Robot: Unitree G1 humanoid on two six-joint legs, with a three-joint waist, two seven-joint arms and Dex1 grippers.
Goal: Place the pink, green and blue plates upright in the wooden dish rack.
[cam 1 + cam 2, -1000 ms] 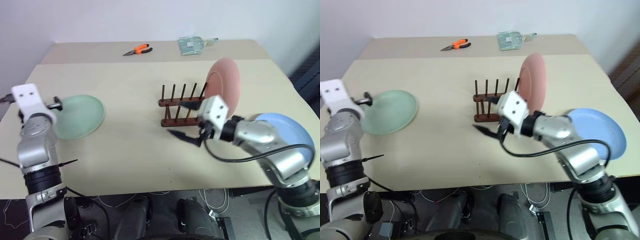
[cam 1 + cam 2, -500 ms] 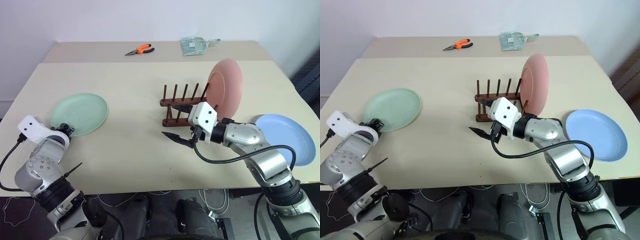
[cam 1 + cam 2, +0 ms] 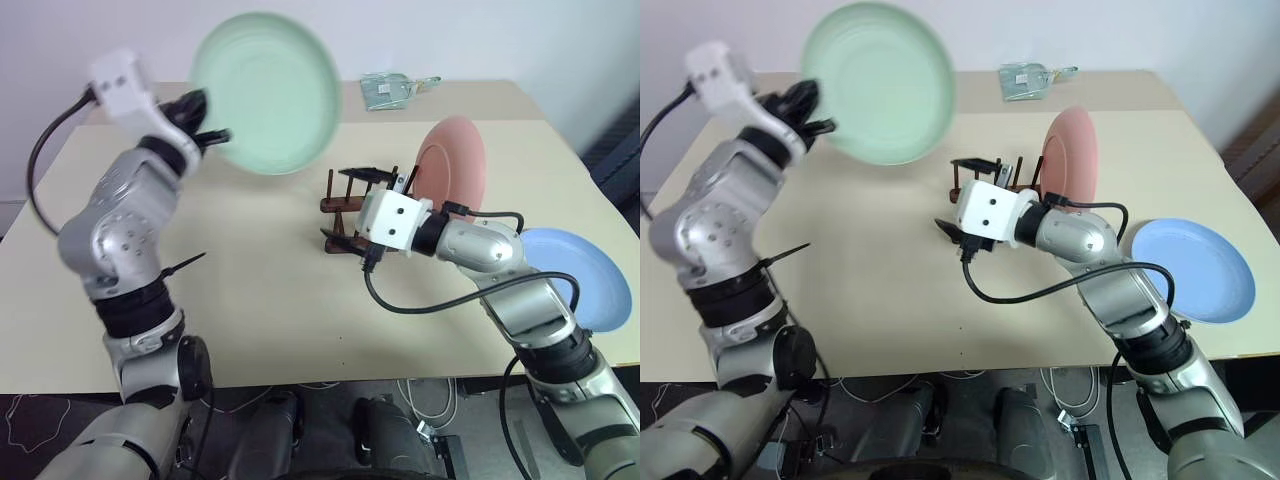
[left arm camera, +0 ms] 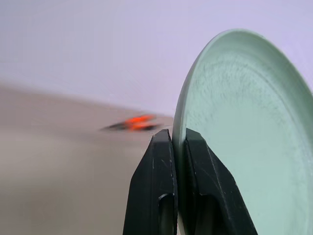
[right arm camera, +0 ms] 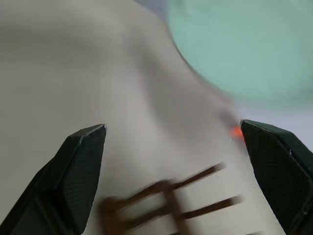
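The green plate needs to stand upright in the dish rack (image 3: 340, 205). My right gripper will grip the plate by its lower rim (image 3: 282, 170) next.
My left gripper (image 4: 178, 139) is shut on the rim of the green plate (image 3: 265, 90) and holds it tilted in the air, above the table's far left. The pink plate (image 3: 452, 172) stands upright at the right end of the wooden dish rack (image 3: 985, 170). Flat on the table at the right lies the blue plate (image 3: 590, 275). My right gripper (image 3: 350, 206) stands open just in front of the rack (image 5: 166, 200), its fingers (image 5: 73, 171) spread wide with nothing between them.
Orange pliers (image 4: 134, 122) lie at the far side of the table behind the raised plate. A clear dustpan (image 3: 385, 90) sits at the far edge. A black cable (image 3: 450, 300) loops under my right arm.
My left gripper closed on the green plate's rim and swung it up off the table and to the right. My right gripper rolled and edged closer to the rack.
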